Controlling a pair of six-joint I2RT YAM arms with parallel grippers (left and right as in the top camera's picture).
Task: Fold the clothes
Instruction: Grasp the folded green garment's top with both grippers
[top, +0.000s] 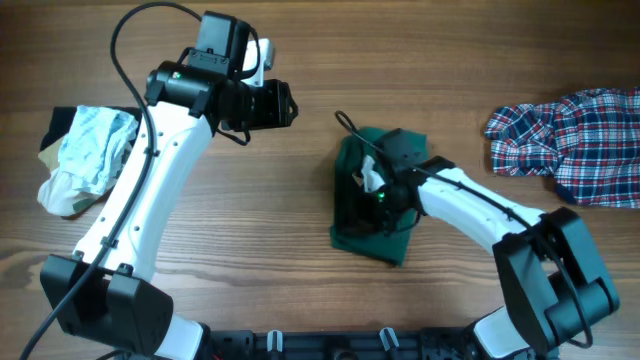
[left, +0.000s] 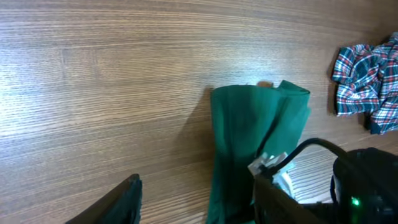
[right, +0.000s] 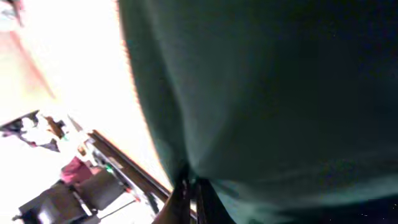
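Observation:
Next, my left gripper grabs the dark green garment's side edge, layers together, to lay the dark green garment folded on the pale blue-white garment (top: 85, 155).
A dark green garment (top: 372, 200) hangs folded from my right gripper over the middle of the table. It also shows in the left wrist view (left: 249, 137) and fills the right wrist view (right: 273, 93). My right gripper (top: 375, 215) is on top of it, shut on a fold of the green cloth (right: 189, 186). My left gripper (top: 285, 105) is open and empty, up off the table to the left of the garment (left: 196, 199). A plaid shirt (top: 575, 140) lies crumpled at the right. A pale blue-white garment (top: 85, 155) lies crumpled at the left.
The wooden table (top: 250, 210) runs under everything. A black cable (top: 345, 122) runs from my right wrist over the green garment. The plaid shirt also shows at the right of the left wrist view (left: 367, 81).

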